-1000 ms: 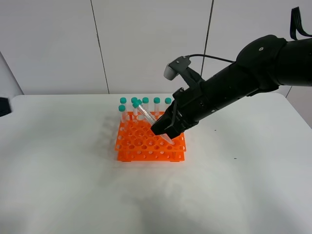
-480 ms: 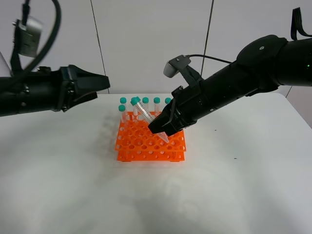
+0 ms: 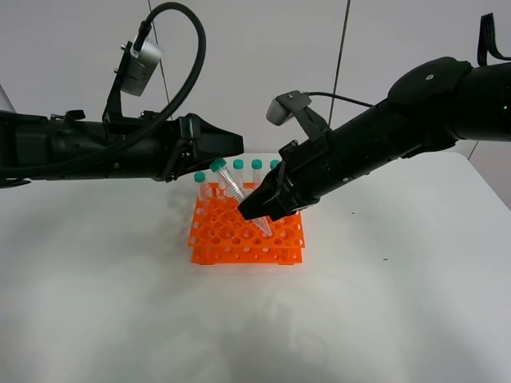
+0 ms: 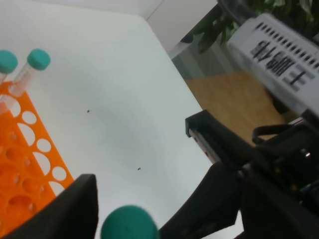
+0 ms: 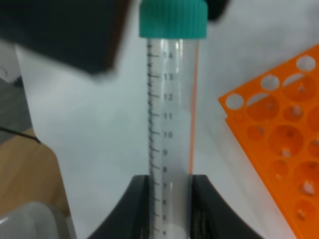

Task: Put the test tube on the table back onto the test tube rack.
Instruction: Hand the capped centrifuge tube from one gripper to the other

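Note:
The teal cap is the part my left gripper will grab next, so the test tube's pointed tip stays free to go into the orange test tube rack.
My right gripper is shut on the test tube and holds it tilted over the orange test tube rack, pointed tip down near the rack's top and teal cap up to the left. In the right wrist view the tube stands between my two fingers. My left gripper has its tips at the tube's cap and looks open. In the left wrist view one finger sits beside the cap. The rack stands on the white table.
Several identical capped tubes stand upright in the rack's back row; two show in the left wrist view. Both arms meet above the rack. The right arm fills the left wrist view's lower part.
My left arm has come in from the left and its gripper has reached the tube's cap. My right gripper has shifted slightly left with the tube.

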`<state>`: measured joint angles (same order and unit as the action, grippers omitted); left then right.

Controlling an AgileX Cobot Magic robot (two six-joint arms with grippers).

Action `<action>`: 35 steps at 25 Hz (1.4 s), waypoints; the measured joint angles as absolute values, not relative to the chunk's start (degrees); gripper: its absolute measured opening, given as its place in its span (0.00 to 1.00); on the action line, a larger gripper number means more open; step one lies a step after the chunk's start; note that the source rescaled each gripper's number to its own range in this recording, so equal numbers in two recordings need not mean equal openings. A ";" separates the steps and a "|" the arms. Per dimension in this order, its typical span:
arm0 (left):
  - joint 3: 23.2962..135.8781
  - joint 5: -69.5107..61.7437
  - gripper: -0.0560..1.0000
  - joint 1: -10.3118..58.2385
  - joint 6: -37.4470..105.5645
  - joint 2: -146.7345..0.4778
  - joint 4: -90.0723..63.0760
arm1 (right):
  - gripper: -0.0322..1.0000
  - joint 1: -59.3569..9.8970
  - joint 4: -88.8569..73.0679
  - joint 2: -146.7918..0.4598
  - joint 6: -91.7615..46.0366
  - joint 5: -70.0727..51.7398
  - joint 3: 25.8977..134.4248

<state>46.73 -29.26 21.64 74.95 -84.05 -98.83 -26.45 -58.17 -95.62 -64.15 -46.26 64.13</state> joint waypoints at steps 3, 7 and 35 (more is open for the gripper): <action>46.73 -28.99 0.93 21.81 74.95 -84.93 -98.89 | 0.06 -26.45 -59.06 -95.62 -64.85 -46.26 64.13; 46.73 -28.84 0.93 21.81 74.95 -85.28 -98.89 | 0.06 -26.45 -59.21 -95.62 -65.16 -45.74 64.13; 46.73 -27.90 0.05 21.81 73.90 -85.32 -98.89 | 0.18 -26.45 -58.19 -95.57 -63.00 -44.07 64.15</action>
